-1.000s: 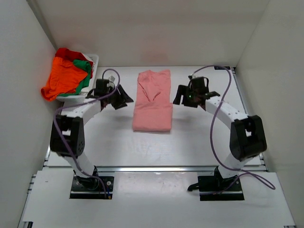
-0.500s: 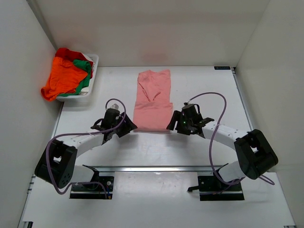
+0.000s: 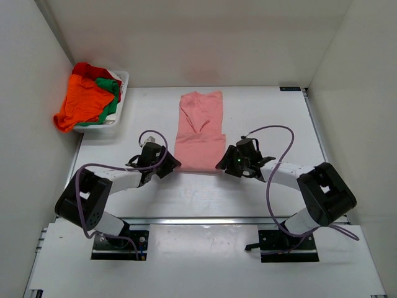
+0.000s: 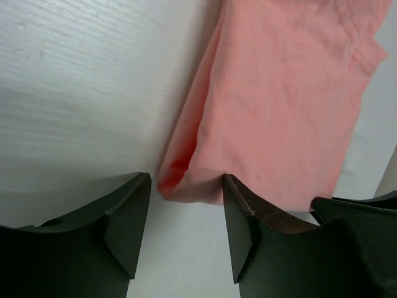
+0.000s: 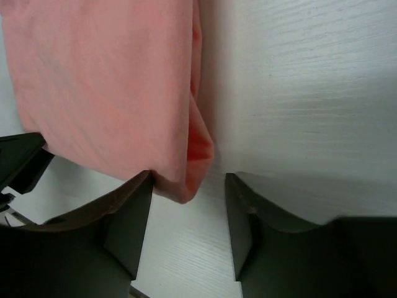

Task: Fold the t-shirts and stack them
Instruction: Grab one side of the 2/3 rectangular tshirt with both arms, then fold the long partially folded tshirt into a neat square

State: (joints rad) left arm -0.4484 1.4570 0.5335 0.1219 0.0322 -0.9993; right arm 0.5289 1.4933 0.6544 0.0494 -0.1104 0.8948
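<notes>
The hem's corner [image 3: 177,167] [image 4: 190,189] is between my left gripper's fingers, and closing now would catch the pink shirt, so it is time to close.
A salmon pink t-shirt [image 3: 200,131] lies folded lengthwise in the middle of the table. My left gripper [image 3: 169,165] is open at its near left corner; in the left wrist view [image 4: 186,217] the corner of the shirt [image 4: 186,186] sits between the fingertips. My right gripper [image 3: 222,164] is open at the near right corner; in the right wrist view [image 5: 189,214] the shirt's corner [image 5: 186,180] lies between the fingers. Orange [image 3: 84,99], green [image 3: 109,87] and red [image 3: 90,70] shirts are heaped in a white basket [image 3: 120,118].
The basket stands at the back left, by the left wall. White walls close in the table on the left, back and right. Bare white tabletop [image 3: 273,118] lies to the right of the pink shirt.
Both arms swung from the shirt's far sides down to its near corners. In the last half second they edged slightly closer to the corners.
</notes>
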